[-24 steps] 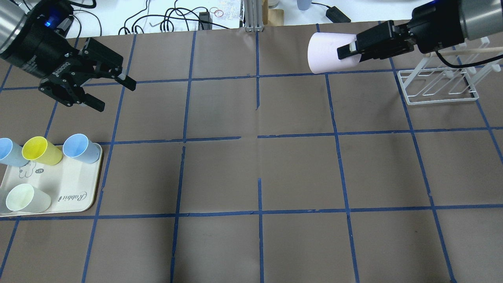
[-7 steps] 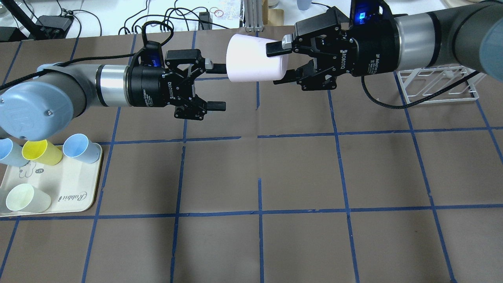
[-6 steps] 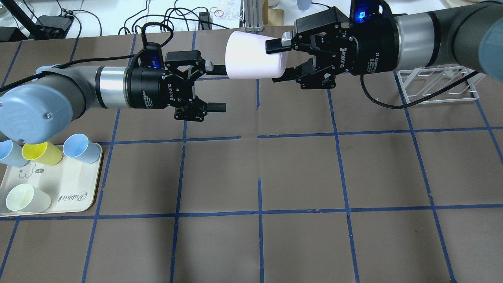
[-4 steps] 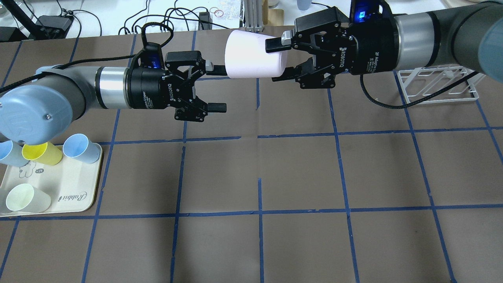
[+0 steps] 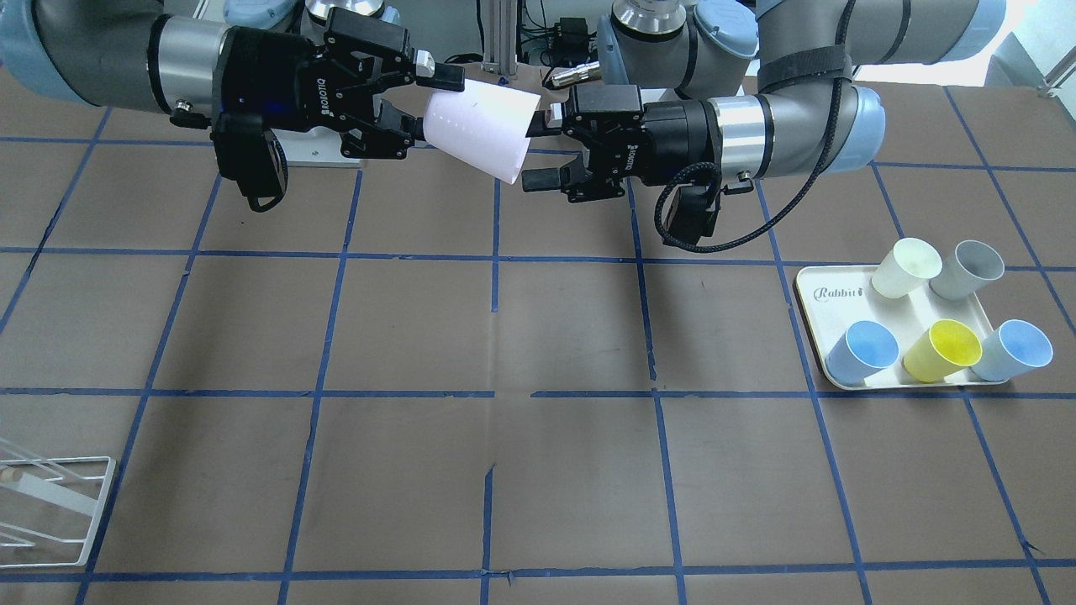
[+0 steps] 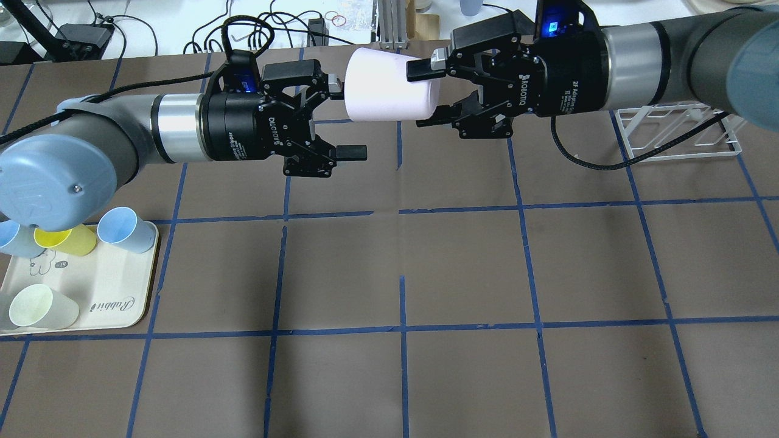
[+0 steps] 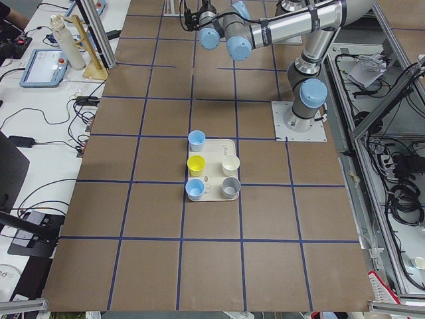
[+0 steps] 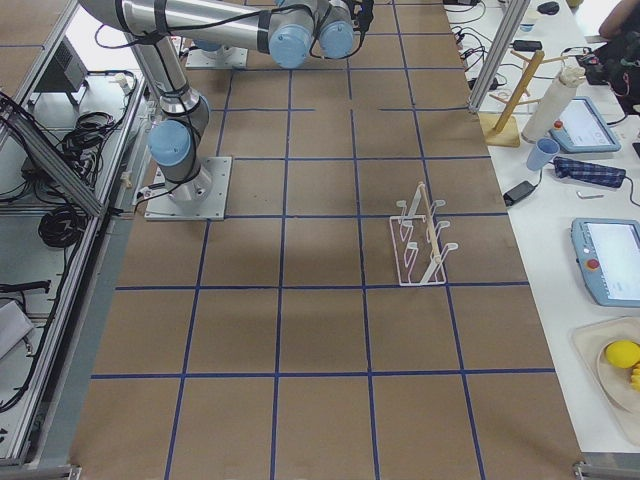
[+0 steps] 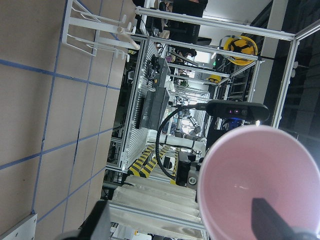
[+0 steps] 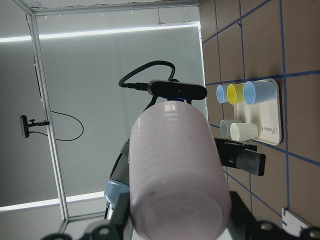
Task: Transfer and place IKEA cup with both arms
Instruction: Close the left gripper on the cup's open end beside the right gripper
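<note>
The pale pink IKEA cup has to be carried over to the tray, so my left gripper should grab it by its rim next.
The pale pink IKEA cup (image 6: 389,91) hangs on its side in mid-air over the far middle of the table. My right gripper (image 6: 424,92) is shut on its base end. The cup's base faces the right wrist camera (image 10: 175,165). My left gripper (image 6: 348,123) is open at the cup's mouth, its upper finger at the rim. In the left wrist view the open mouth (image 9: 250,170) faces the camera and one finger (image 9: 270,220) overlaps it, the other standing outside the rim. The front view shows the cup (image 5: 479,126) between the right gripper (image 5: 424,105) and the left gripper (image 5: 538,154).
A cream tray (image 6: 122,304) at the robot's front left holds two blue cups, a yellow cup (image 5: 941,351), a cream-white cup (image 5: 904,265) and a grey cup (image 5: 967,269). A white wire rack (image 6: 675,131) stands at the far right, behind the right arm.
Both arms came from the table's sides to the far middle. In the last half second the left gripper moved right, closer onto the cup's mouth, and the cup shifted slightly left.
</note>
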You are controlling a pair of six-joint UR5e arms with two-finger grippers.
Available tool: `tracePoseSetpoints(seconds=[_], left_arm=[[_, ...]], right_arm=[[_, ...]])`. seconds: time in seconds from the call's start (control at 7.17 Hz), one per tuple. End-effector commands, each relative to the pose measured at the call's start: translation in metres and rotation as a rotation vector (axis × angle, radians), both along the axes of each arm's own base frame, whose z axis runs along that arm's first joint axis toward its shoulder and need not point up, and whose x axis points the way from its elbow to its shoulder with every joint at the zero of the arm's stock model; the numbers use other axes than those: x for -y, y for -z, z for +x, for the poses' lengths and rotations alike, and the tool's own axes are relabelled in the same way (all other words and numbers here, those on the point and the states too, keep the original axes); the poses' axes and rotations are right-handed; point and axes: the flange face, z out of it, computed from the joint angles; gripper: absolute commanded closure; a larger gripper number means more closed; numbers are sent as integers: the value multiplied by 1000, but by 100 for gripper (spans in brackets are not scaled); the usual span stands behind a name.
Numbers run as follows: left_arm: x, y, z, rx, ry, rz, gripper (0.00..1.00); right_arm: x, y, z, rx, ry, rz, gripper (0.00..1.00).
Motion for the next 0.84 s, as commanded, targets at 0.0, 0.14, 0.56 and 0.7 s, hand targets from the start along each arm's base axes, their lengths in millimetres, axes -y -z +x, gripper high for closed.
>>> tracePoseSetpoints(seconds=[0.0, 0.14, 0.56, 0.7], left_arm=[[0, -2, -2, -2, 1, -17, 11], [-1, -4, -2, -1, 2, -23, 22], [-2, -7, -3, -1, 3, -31, 46], [-3, -10, -3, -1, 3, -37, 51]], right_arm=[[-3, -3, 3, -1, -5, 1, 100], [-3, -3, 3, -1, -5, 3, 100], [-5, -5, 3, -1, -5, 0, 100], [-5, -6, 3, -1, -5, -2, 98]])
